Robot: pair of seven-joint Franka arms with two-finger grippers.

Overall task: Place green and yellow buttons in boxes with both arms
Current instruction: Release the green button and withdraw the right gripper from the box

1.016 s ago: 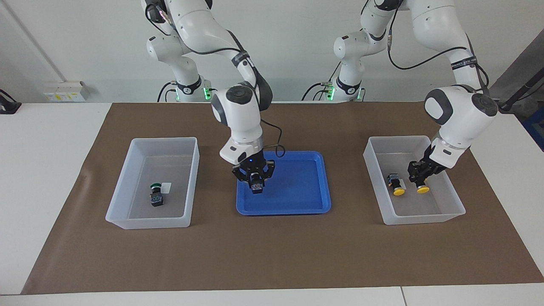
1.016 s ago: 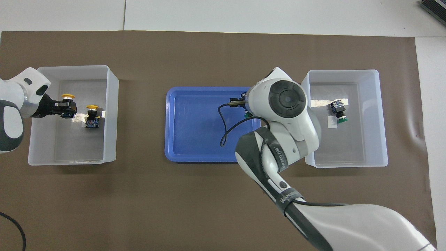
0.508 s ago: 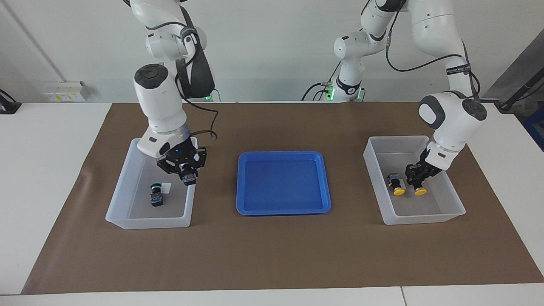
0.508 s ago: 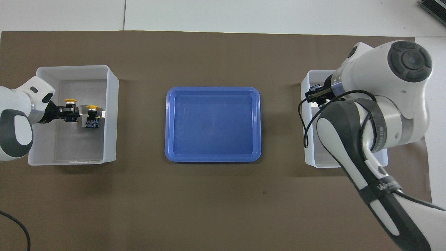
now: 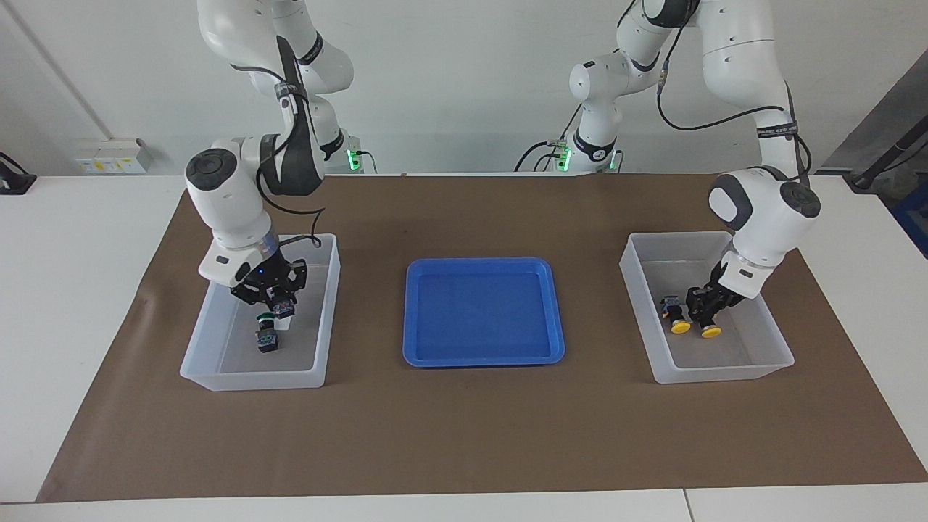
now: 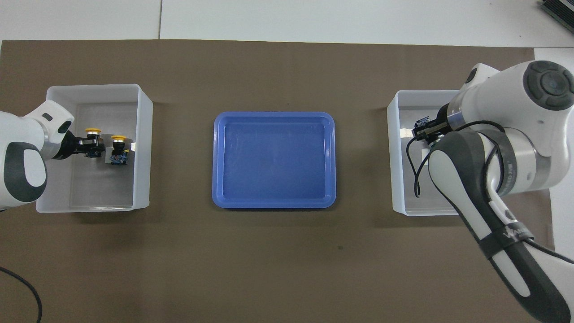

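The yellow button sits low over the bottom of the box, inside the box's rim, so it is time for my left gripper to open now.
My right gripper (image 5: 278,303) is shut on a green button (image 5: 283,309), inside the box (image 5: 254,377) at the right arm's end of the table. A second green button (image 5: 267,338) lies on that box's floor just beneath it. In the overhead view my right arm hides most of this box (image 6: 394,179). My left gripper (image 5: 707,308) is shut on a yellow button (image 5: 711,332), held low in the other box (image 5: 725,371) with its cap pointing away from the robots. Another yellow button (image 5: 679,326) lies right beside it. Both yellow buttons (image 6: 93,131) (image 6: 119,140) show from overhead.
A shallow blue tray (image 5: 483,359) with nothing in it sits between the two boxes. All of this rests on a brown mat (image 5: 464,435) over the white table. The white bases of my own two arms, with green lights (image 5: 353,159), stand at the robots' edge.
My right arm has carried the green button from over the blue tray across into its box. My left gripper has sunk slightly in its box with the yellow button.
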